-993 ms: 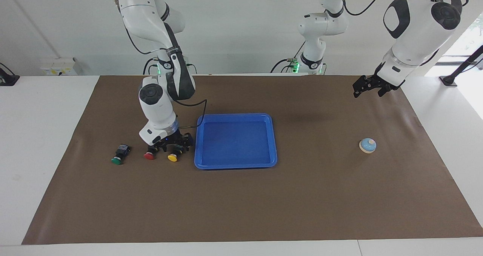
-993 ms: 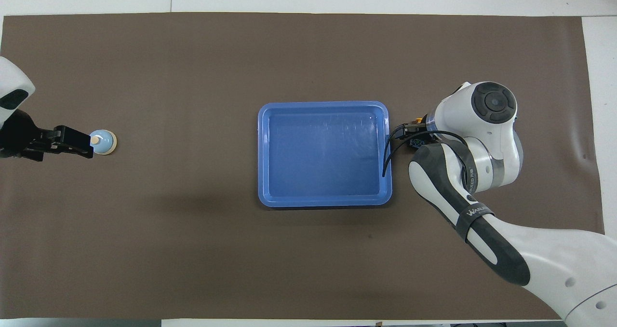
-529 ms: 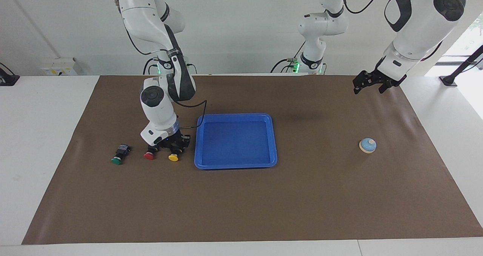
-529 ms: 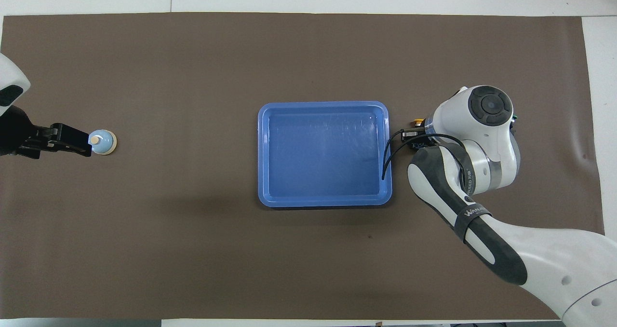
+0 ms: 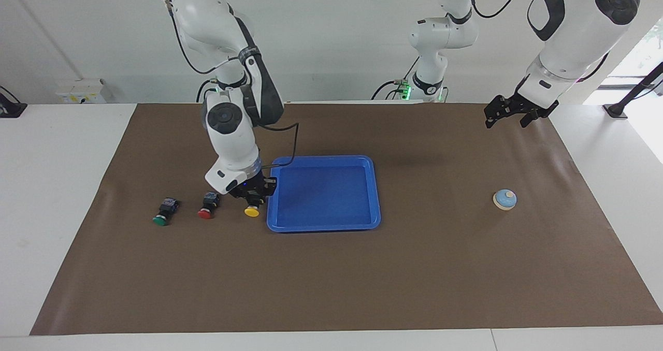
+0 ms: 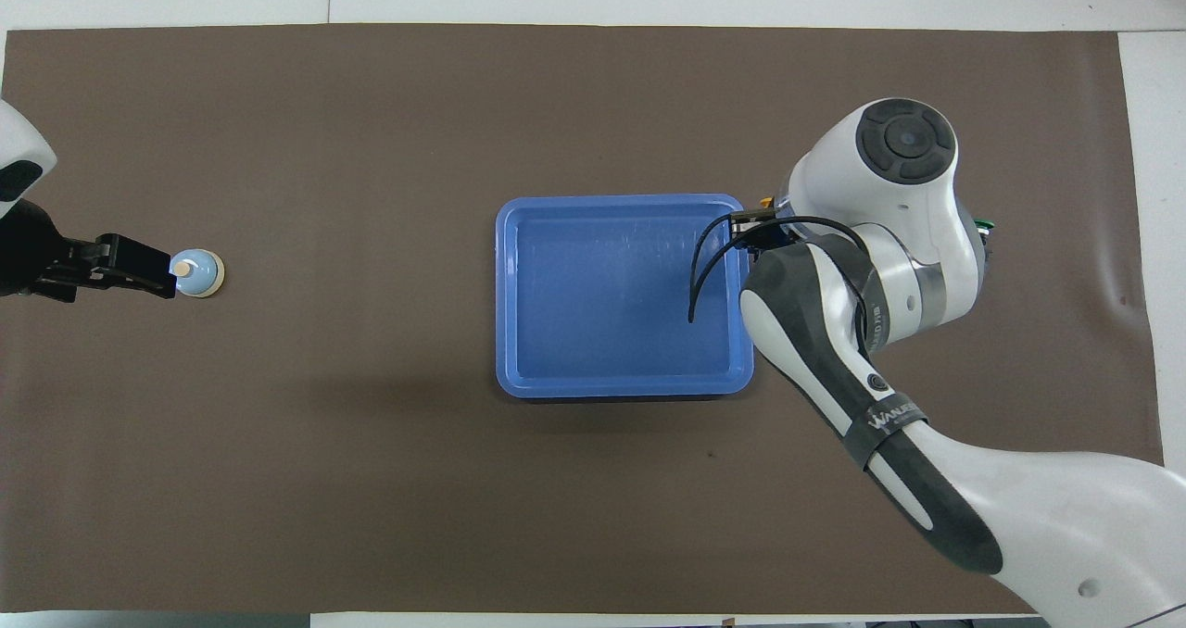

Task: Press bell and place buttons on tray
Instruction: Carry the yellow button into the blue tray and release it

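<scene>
The yellow button is hanging at the corner rim of the blue tray, so I will bring it toward the tray's bottom before my right gripper lets go.
My right gripper is shut on the yellow button and holds it just above the mat, right beside the rim of the blue tray. In the overhead view the right arm hides most of that gripper, which is at the tray's corner. The red button and green button lie on the mat toward the right arm's end. The light-blue bell stands toward the left arm's end and also shows in the overhead view. My left gripper hangs raised over the mat by the bell.
A brown mat covers the table, and the tray holds nothing. Cables and the arm bases stand at the robots' end.
My right gripper closed on the yellow button and carried it away from the red button toward the tray's rim. The left gripper rose slightly and now holds still.
</scene>
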